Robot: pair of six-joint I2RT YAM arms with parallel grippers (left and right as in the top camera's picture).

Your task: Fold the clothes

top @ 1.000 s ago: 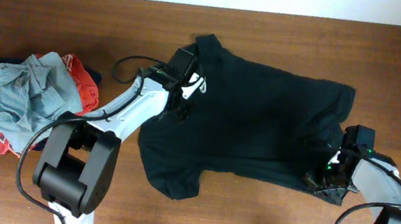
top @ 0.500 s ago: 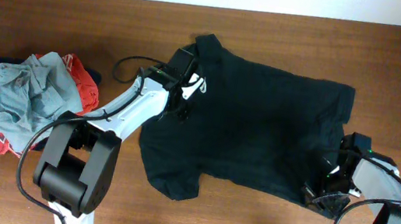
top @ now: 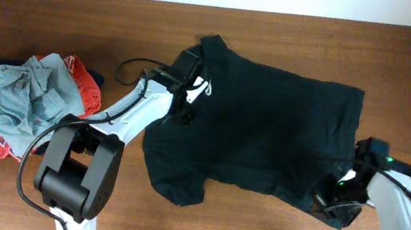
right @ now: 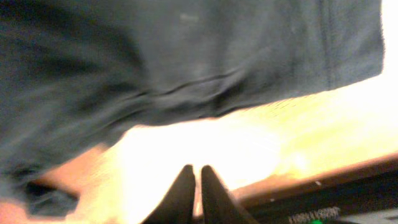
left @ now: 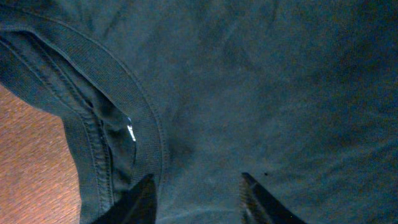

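Note:
I need to spread the hem straight for folding, so I should next grab the black T-shirt [top: 267, 132] by its hem corner [top: 345, 222] with my right gripper.
The black T-shirt [top: 267, 132] lies spread across the middle of the table, collar to the left. My left gripper [top: 188, 108] hovers over its collar and shoulder. In the left wrist view its fingers [left: 196, 182] are open over the dark fabric [left: 261, 93], next to the ribbed collar [left: 124, 112]. My right gripper [top: 335, 204] is at the shirt's lower right corner. In the blurred right wrist view its fingers [right: 195, 171] are shut with nothing seen between them, over bright tabletop just short of the shirt's hem [right: 155, 56].
A pile of other garments [top: 30, 98], grey-blue on top with red-and-white and navy beneath, sits at the far left. The brown wooden table [top: 298, 31] shows around the shirt. A black cable [top: 127, 68] loops beside the left arm.
My right gripper has moved down toward the front edge, by the shirt's lower right corner. The left arm and the shirt's collar side have not moved.

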